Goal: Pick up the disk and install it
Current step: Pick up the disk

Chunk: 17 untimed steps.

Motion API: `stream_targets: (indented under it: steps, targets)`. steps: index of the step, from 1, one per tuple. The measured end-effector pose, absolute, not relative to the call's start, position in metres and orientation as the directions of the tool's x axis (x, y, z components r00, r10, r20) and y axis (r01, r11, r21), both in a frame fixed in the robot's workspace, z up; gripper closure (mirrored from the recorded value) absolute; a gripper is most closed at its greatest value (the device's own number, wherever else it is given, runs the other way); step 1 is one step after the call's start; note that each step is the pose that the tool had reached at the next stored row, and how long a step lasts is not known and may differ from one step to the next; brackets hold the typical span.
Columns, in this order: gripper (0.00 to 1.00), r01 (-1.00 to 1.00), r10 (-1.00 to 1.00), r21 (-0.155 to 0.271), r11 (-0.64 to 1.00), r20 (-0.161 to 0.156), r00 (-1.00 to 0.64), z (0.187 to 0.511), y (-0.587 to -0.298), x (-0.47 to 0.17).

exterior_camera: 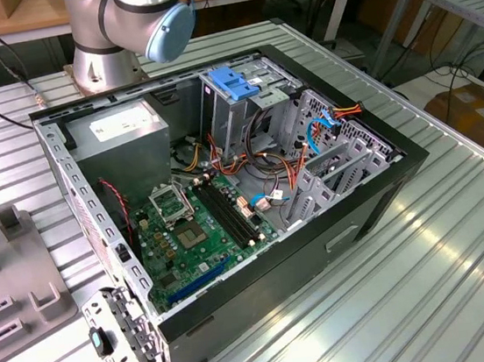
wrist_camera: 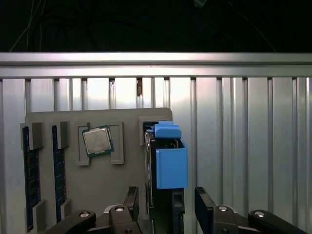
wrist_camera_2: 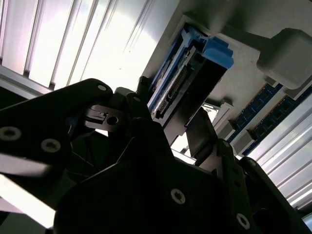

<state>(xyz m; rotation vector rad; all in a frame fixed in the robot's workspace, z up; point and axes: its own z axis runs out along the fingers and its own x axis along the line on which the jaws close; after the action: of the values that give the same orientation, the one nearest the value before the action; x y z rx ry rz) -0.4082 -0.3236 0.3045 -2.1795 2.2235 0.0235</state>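
Note:
The gripper grabs the disk's broad flat sides next, to install the disk in the computer case's metal cage [exterior_camera: 231,116].
The disk [wrist_camera: 170,168] stands on edge in a slot of the grey holder [wrist_camera: 131,124], its blue side rail facing the first wrist view. My gripper [wrist_camera: 168,202] is open and straddles it, one dark finger [wrist_camera: 133,197] on each side with a small gap to the disk. In the second wrist view the disk [wrist_camera_2: 195,78] shows its connector edge and blue rail just past the fingertips [wrist_camera_2: 200,129]. The open computer case [exterior_camera: 383,181] lies on the table in the exterior view, with its tall metal cage and light-blue latch [exterior_camera: 235,85] at the far side.
The holder also carries a processor chip [wrist_camera: 97,141] and memory sticks [wrist_camera: 30,180]. In the exterior view the arm's base [exterior_camera: 117,28] stands behind the case, the power-supply box [exterior_camera: 121,134] sits inside it, and the grey holder [exterior_camera: 22,261] is at the exterior view's left.

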Motion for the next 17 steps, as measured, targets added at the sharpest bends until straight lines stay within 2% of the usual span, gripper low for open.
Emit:
stream_targets:
  steps: [17]
  targets:
    - [0.43, -1.000, -0.999, -0.009, 0.020, -0.037, -0.020, 0.3040, -0.3192, -0.4082]
